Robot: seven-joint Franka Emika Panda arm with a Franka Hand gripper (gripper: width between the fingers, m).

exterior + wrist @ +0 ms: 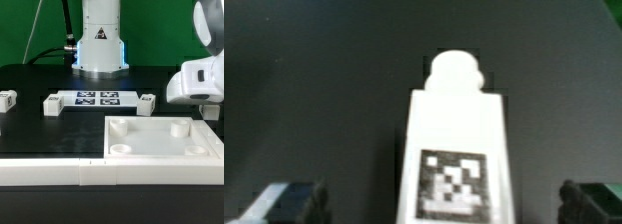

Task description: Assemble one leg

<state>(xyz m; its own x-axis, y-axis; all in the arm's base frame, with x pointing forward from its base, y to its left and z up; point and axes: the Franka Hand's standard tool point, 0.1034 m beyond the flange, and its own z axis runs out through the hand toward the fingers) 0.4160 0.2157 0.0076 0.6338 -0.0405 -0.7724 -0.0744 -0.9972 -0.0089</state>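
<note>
My gripper grabs the white leg by its tagged body (454, 184) next, leaving the leg's rounded peg free to enter a corner socket.
In the wrist view a white leg (455, 130) lies on the black table, with a rounded peg at its far end and a black-and-white tag on its face. My gripper (438, 205) is open. Its dark fingers (287, 203) stand wide on either side of the leg, with a gap on each side. In the exterior view the gripper (211, 112) hangs low at the right edge, behind the large white square piece (150, 150), and the end of that leg shows just below the gripper. Three more legs lie on the table: one at the left (8, 98), one (52, 103) and one (147, 100) beside the marker board.
The marker board (95, 98) lies in front of the robot base (100, 45). The large white square piece with round corner sockets lies at the front right. A white ledge (60, 172) runs along the table's front edge.
</note>
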